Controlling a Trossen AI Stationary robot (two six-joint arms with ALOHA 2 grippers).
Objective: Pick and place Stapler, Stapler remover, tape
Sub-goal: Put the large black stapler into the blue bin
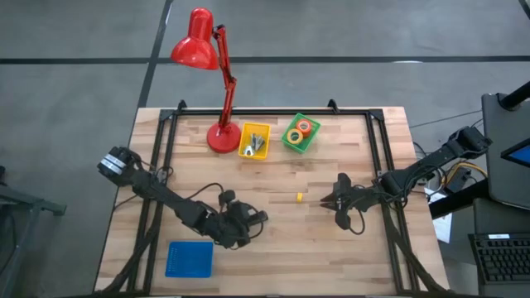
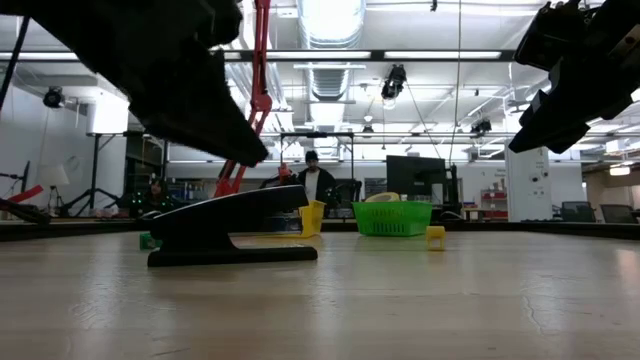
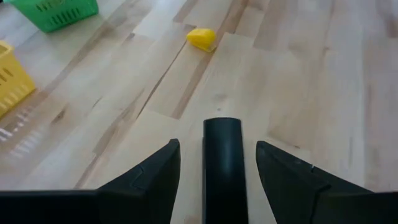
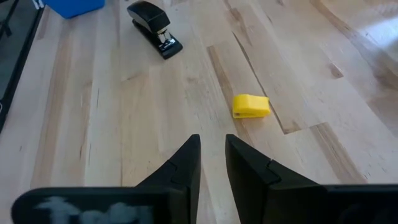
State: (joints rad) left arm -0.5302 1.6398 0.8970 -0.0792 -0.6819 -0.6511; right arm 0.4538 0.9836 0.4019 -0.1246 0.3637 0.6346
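Observation:
The left gripper should pick and place the black stapler, so it next needs to grab the stapler by its long body (image 3: 224,171).
The black stapler (image 2: 230,235) lies flat on its base on the table. In the left wrist view the stapler (image 3: 224,168) runs between my open left gripper's (image 3: 217,165) fingers. In the low view that gripper (image 2: 185,90) hangs just above it without touching. My left gripper (image 1: 245,222) covers most of the stapler in the high view. My right gripper (image 4: 212,163) is shut and raised over the table's right half, short of a small yellow piece (image 4: 250,105). Tape rolls (image 1: 300,130) sit in the green bin (image 1: 312,141).
A yellow bin (image 1: 254,151) with metal pieces stands beside the green bin at the far edge. The red desk lamp (image 1: 222,136) has its base left of them. A blue bin (image 1: 189,258) sits near the front left. The small yellow piece (image 1: 299,197) lies mid-table between the grippers.

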